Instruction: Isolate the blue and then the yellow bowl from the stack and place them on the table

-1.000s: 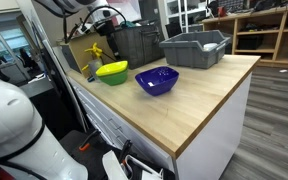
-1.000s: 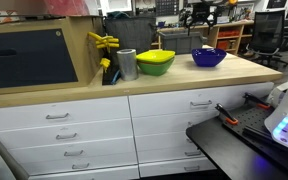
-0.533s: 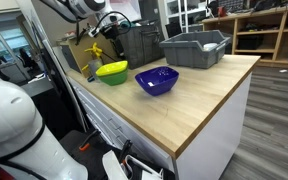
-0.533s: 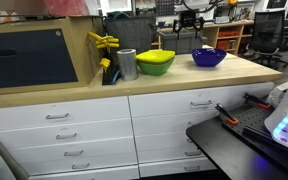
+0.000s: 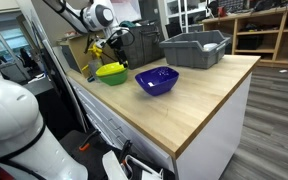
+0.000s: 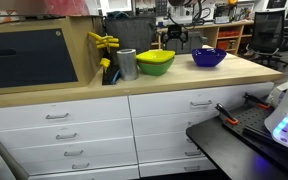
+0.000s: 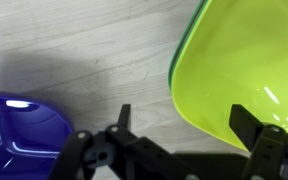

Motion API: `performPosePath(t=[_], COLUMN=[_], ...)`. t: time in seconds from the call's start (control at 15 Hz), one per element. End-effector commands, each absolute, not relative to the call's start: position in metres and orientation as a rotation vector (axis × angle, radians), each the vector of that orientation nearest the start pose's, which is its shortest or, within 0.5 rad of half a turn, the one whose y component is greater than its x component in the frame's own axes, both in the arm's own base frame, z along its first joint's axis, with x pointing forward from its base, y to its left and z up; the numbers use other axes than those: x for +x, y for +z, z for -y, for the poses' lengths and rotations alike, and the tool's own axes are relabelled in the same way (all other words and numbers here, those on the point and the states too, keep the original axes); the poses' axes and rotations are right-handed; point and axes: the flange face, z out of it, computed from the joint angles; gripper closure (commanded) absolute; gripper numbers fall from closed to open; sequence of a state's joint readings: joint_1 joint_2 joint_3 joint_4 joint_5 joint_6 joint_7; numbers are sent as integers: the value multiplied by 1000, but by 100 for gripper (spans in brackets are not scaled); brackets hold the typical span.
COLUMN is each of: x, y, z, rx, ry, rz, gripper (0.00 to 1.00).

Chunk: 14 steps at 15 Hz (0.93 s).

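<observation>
My gripper should go about 3 cm outward and about 2 cm to the left before it closes on the yellow bowl's rim. The rim of the yellow bowl [image 5: 111, 72] runs between my open fingers, but they are still above it.
The blue bowl [image 5: 157, 79] stands alone on the wooden counter and shows in both exterior views [image 6: 208, 57]. The yellow bowl [image 5: 111, 72] sits further back, nested on a green one [image 6: 155, 62]. My gripper [image 5: 112, 45] hangs a little above the yellow bowl [image 7: 244, 60], open and empty [image 6: 174, 30]. In the wrist view its two fingers [image 7: 189, 125] straddle the yellow bowl's near rim, with the blue bowl [image 7: 14, 120] at the lower left.
A grey plastic bin [image 5: 194, 48] stands at the back of the counter [image 5: 204, 100]. A metal can [image 6: 126, 64] and yellow clamps [image 6: 102, 42] stand beside the yellow bowl. A dark crate [image 5: 134, 42] is behind it.
The arm has swung toward the yellow bowl and come lower. Both bowls have stayed in place.
</observation>
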<state>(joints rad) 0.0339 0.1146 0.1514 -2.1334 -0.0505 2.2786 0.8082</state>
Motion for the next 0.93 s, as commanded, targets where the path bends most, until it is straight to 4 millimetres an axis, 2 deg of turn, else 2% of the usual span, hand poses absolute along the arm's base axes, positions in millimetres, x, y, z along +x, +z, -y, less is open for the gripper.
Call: performPosePath(t=[0.0,0.13,0.67,0.73,0.87], x=[571,577,589,588,586], y=[345,342,355,356,359], z=[-119,-126,-120,-121,-128], rx=[-2982,-2982,-2982,-2982,-2975], ry=[-16,3,35,45,72], rz=[-882,-875,-855,-848,-820], gripper=[25,34,95,99,98])
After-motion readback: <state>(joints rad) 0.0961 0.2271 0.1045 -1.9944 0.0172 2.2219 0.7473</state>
